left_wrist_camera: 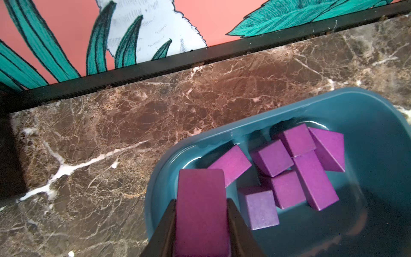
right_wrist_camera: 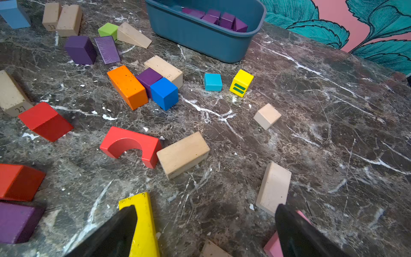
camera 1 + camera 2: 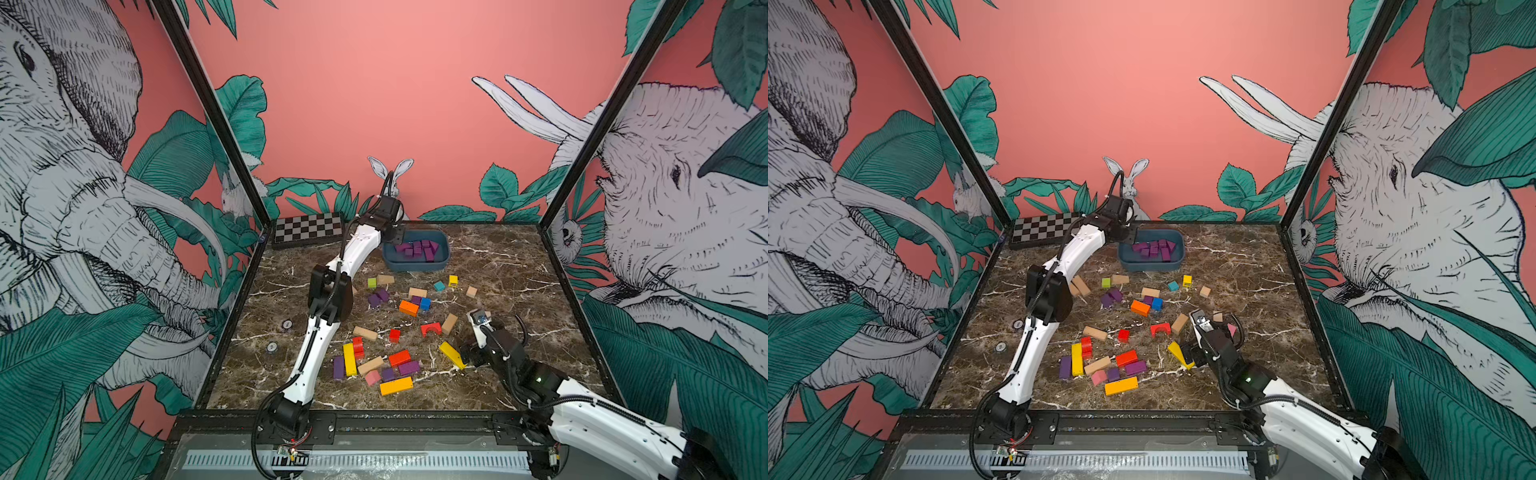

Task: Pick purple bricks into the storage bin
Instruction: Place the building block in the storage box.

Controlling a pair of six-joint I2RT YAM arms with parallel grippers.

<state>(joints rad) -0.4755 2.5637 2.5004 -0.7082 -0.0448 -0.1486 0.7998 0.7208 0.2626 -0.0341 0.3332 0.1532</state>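
Observation:
The purple brick is ready for my left gripper to release. It hangs inside the storage bin's rim, above an empty part of the bin's bottom beside other bricks, so it would rest inside.
The storage bin (image 3: pixel 415 266) (image 3: pixel 1150 266) stands at the back of the table and holds several purple bricks (image 3: pixel 419 249) (image 1: pixel 287 169) (image 2: pixel 222 19). My left gripper (image 3: pixel 395 237) (image 1: pixel 202 200) hangs over the bin's left end, shut on a purple brick (image 1: pixel 200 222). More purple bricks lie loose: two side by side (image 3: pixel 378 297) (image 2: pixel 81 50), one (image 3: pixel 416 300) (image 2: pixel 149 77) between an orange and a blue block, and three (image 3: pixel 409 368) near the front. My right gripper (image 3: pixel 467 353) (image 2: pixel 205 207) is low over the table at front right, open, with nothing between its fingers.
A checkerboard box (image 3: pixel 307 228) lies at the back left. Mixed blocks are scattered mid-table: a red arch (image 2: pixel 131 144), orange block (image 2: pixel 126 86), blue cube (image 2: pixel 164 93). A yellow block (image 2: pixel 142 222) and a pink block (image 2: pixel 273 247) flank my right fingers.

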